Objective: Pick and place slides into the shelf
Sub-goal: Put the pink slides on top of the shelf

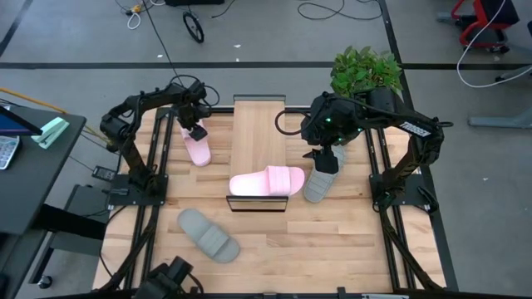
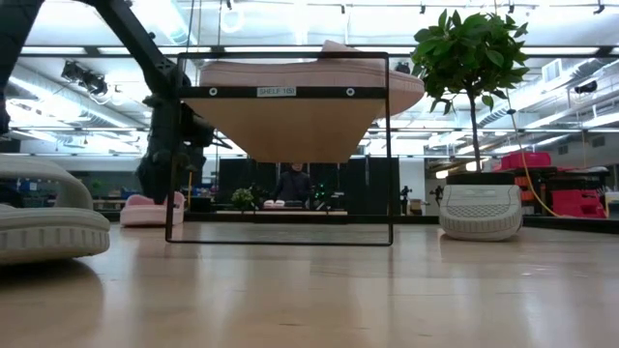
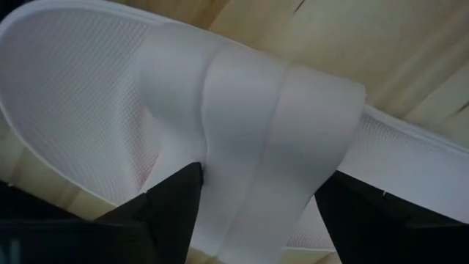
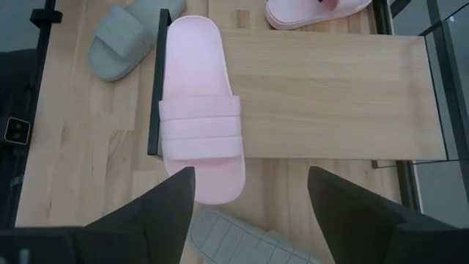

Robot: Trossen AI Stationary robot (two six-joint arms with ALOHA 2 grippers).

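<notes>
My left gripper picks up the pink slide by its wide strap next, to place the slide into the shelf.
A pale pink slide lies sole-down on the table, left of the shelf. My left gripper points down over it, open, one finger on either side of its wide strap. A second pink slide lies across the near end of the shelf top. One grey slide lies on the table by the shelf's right side, and another lies near the front left. My right gripper hangs open, high above the shelf's right side, with nothing between its fingers. My left gripper comes at the pink slide from above, its fingers lying across the slide at the two edges of the strap. Whether they touch the strap I cannot tell. The slide lies flat on the table.
A potted plant stands at the far right corner of the table. The shelf's thin black frame stands mid-table. Bare wood tabletop lies at the front right.
</notes>
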